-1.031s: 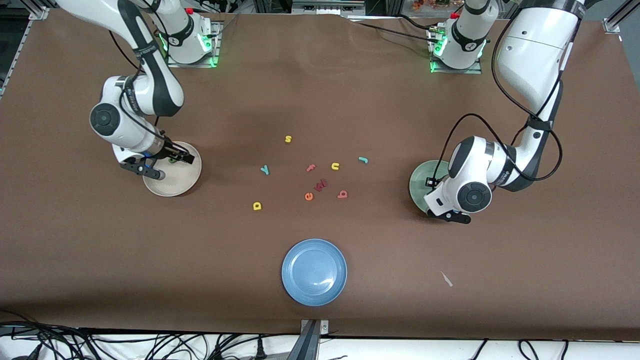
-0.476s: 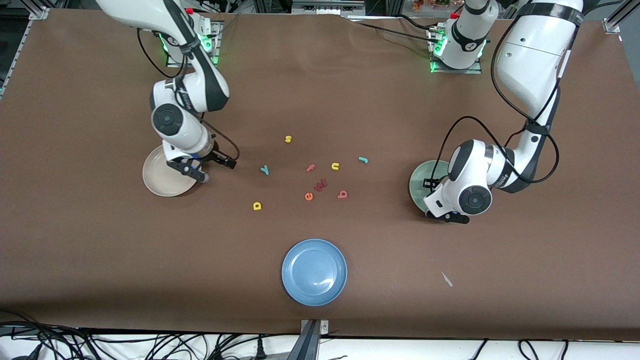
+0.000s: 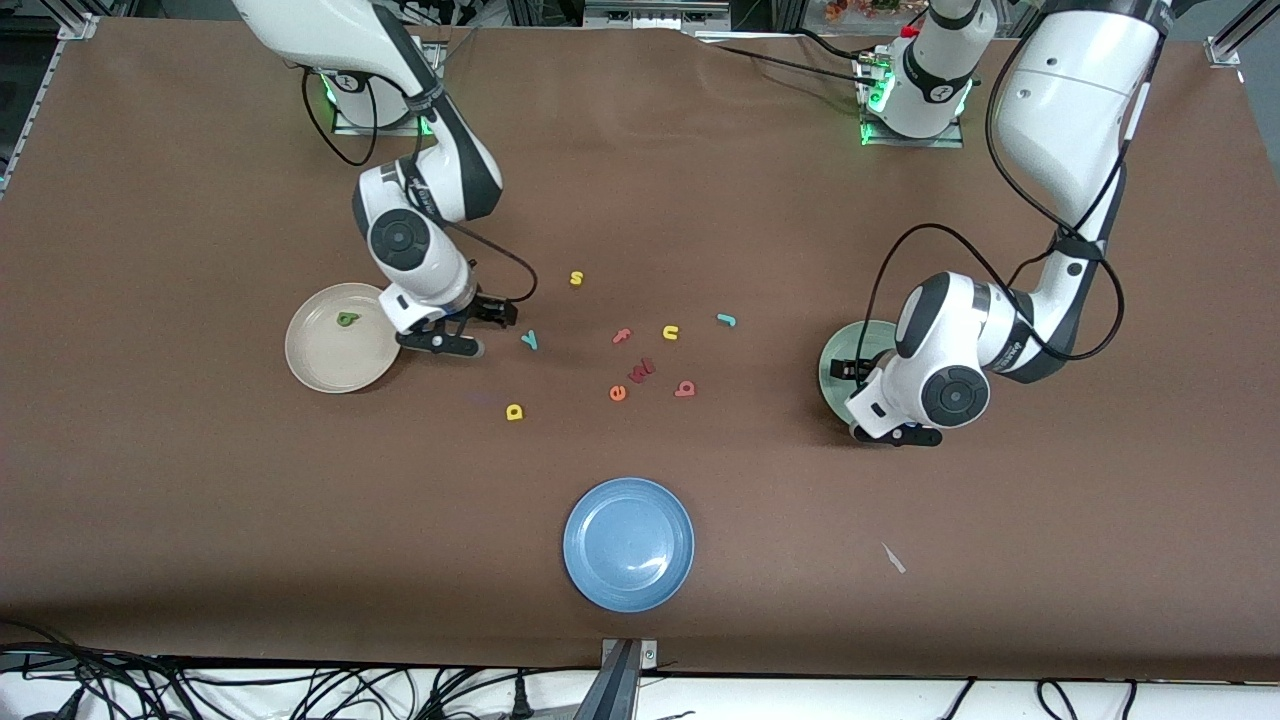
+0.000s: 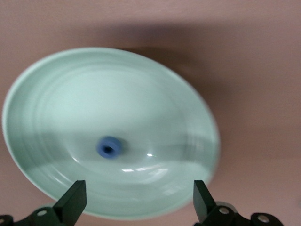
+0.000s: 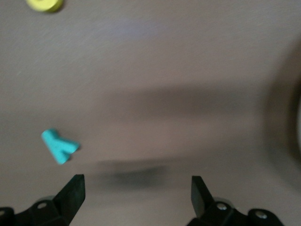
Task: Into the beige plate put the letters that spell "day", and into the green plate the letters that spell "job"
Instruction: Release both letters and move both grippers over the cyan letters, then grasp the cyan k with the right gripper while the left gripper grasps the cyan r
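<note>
The y needs to be grabbed by its two forked arms with my right gripper next, to add the teal y to the beige plate (image 3: pixel 325 355) for "day".
The beige plate (image 3: pixel 325 355) holds the green a (image 3: pixel 347 319). My right gripper (image 3: pixel 470 328) hangs open and empty over the bare table between that plate and the teal y (image 3: pixel 530 340); the right wrist view shows the y (image 5: pixel 59 146) and the yellow d (image 5: pixel 44 4) ahead of the gripper (image 5: pixel 138 195). The d (image 3: pixel 514 411) lies nearer the camera. My left gripper (image 3: pixel 878 400) is open over the green plate (image 3: pixel 835 365), mostly hidden under the arm. In the left wrist view the blue o (image 4: pixel 109 147) lies in the plate (image 4: pixel 56 94), ahead of the gripper (image 4: pixel 138 205). Teal j (image 3: pixel 727 320) and salmon b (image 3: pixel 685 388) lie mid-table.
Other letters sit mid-table: a yellow s (image 3: pixel 576 278), pink f (image 3: pixel 622 335), yellow u (image 3: pixel 671 332), dark red w (image 3: pixel 641 370) and orange e (image 3: pixel 617 393). A blue plate (image 3: pixel 628 543) stands near the camera. A paper scrap (image 3: pixel 893 558) lies toward the left arm's end.
My right arm swung from over the beige plate toward the teal y, uncovering the green a in the plate. The left gripper stayed over the green plate and opened.
</note>
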Controlling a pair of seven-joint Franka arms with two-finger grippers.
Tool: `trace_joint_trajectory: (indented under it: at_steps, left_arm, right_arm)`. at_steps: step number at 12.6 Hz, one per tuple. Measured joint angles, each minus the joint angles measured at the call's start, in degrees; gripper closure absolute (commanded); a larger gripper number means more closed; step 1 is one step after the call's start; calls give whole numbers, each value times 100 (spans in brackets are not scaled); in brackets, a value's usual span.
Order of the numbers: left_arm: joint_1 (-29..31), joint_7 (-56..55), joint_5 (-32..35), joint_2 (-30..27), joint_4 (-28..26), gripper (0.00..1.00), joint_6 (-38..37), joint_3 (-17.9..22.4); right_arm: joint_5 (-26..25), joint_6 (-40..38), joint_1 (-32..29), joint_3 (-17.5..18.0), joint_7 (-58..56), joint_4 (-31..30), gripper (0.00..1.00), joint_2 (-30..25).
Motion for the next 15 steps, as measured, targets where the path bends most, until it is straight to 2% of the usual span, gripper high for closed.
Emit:
trace_joint_trajectory:
  at_steps: [2, 6, 9, 11, 13, 15]
  left_arm:
    - [-6, -815, -123, -143, 2, 0, -48, -271]
    - [-12, -2985, -136, -229, 4, 0, -40, -1069]
    - [-37, -4638, -216, -254, 0, 0, 391, -1572]
    - [-134, -5534, -216, -254, -28, 0, 642, -1668]
    - [-247, -6168, -216, -253, -132, 0, 901, -1679]
    - [-317, -6679, -216, -249, -485, 0, 1452, -1683]
  right_arm:
    - [-4, 9, 200, 30, -242, 9, 0, 7]
    - [-7, 272, 302, 34, -1640, 43, 0, 100]
    - [-119, 332, 322, 35, -2137, 287, 0, 370]
    - [-239, 343, 371, 35, -2156, 480, 4, 566]
    - [-253, 407, 394, 36, -2164, 608, 16, 722]
    - [-258, 502, 401, 34, -2169, 650, 20, 799]
